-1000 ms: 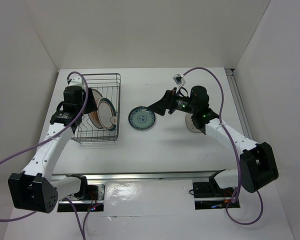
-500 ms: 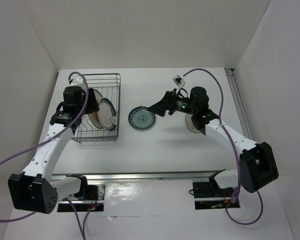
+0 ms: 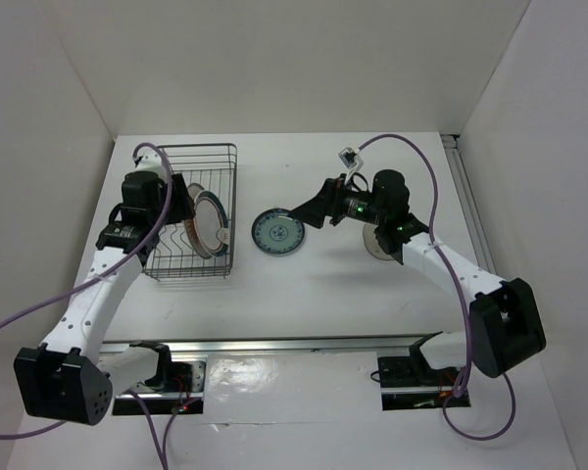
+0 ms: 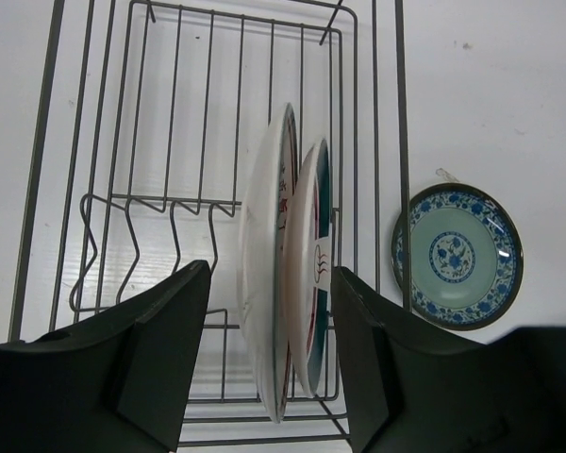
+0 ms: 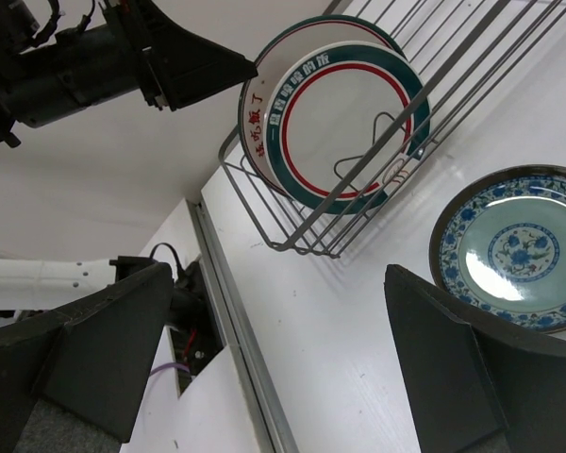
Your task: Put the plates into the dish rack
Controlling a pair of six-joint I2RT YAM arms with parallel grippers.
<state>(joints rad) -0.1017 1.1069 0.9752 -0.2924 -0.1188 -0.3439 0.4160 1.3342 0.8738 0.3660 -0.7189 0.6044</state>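
Observation:
I will grab the blue plate with my right gripper next, by its rim opposite the rack. The plate's rim on the rack side will stay free for my left gripper.
The dish rack [image 3: 167, 257] stands at the left, also in the left wrist view [image 4: 170, 123]. Two plates stand on edge in it, side by side: the one with teal-and-red rim rings [image 3: 210, 221] [image 5: 344, 123] and a white one behind it [image 3: 188, 233] [image 4: 262, 283]. The teal-blue patterned plate [image 3: 277, 234] [image 4: 457, 255] [image 5: 519, 250] lies flat on the table right of the rack. My left gripper [image 3: 179, 201] [image 4: 269, 363] is open above the two standing plates, a finger on each side, apart from them. My right gripper [image 3: 302, 211] [image 5: 283, 368] is open and empty, just right of the blue plate.
A round white disc [image 3: 380, 245] lies under the right forearm. White walls close in the table on three sides. A metal rail [image 3: 294, 343] runs along the near edge. The rack's left half [image 4: 217, 94] holds no plates.
The left arm has shifted slightly over the rack and the two plates now stand a little more upright. The right arm and the blue plate have not moved.

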